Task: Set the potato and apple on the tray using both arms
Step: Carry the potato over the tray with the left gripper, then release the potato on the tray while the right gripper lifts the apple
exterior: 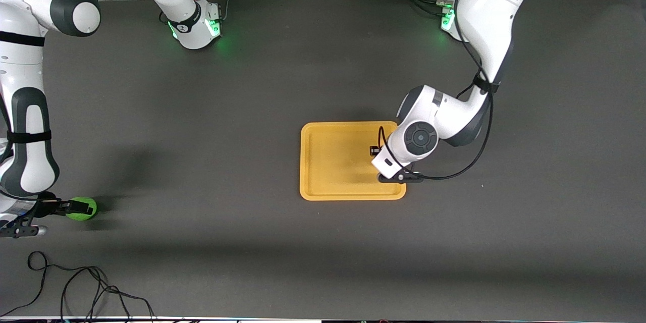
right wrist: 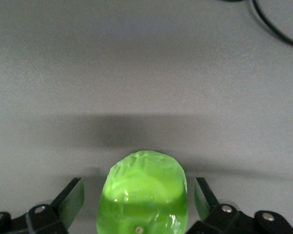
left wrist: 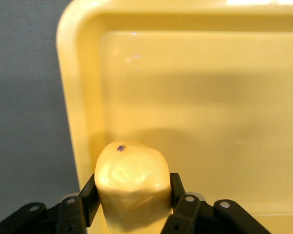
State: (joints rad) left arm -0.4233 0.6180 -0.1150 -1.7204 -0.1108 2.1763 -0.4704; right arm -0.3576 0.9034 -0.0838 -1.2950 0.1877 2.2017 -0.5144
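Note:
The right gripper grabs the green apple around its rounded body (exterior: 81, 209) next, to put it on the tray (exterior: 333, 161).
The orange-yellow tray (exterior: 333, 161) lies mid-table. My left gripper (left wrist: 133, 189) is shut on the yellow-tan potato (left wrist: 132, 170) and holds it just above the tray's floor, near the rim (left wrist: 75, 97) at the left arm's end. In the front view the left wrist hides the potato. The green apple (exterior: 83, 209) rests on the table at the right arm's end, nearer the front camera than the tray. My right gripper (exterior: 75, 208) is low around it. In the right wrist view the apple (right wrist: 144, 190) sits between the open fingers (right wrist: 72, 197) with a gap on each side.
A loose black cable (exterior: 75, 287) loops on the dark mat near the front edge at the right arm's end, close to the apple; it also shows in the right wrist view (right wrist: 276, 27). Both arm bases stand along the table's back edge.

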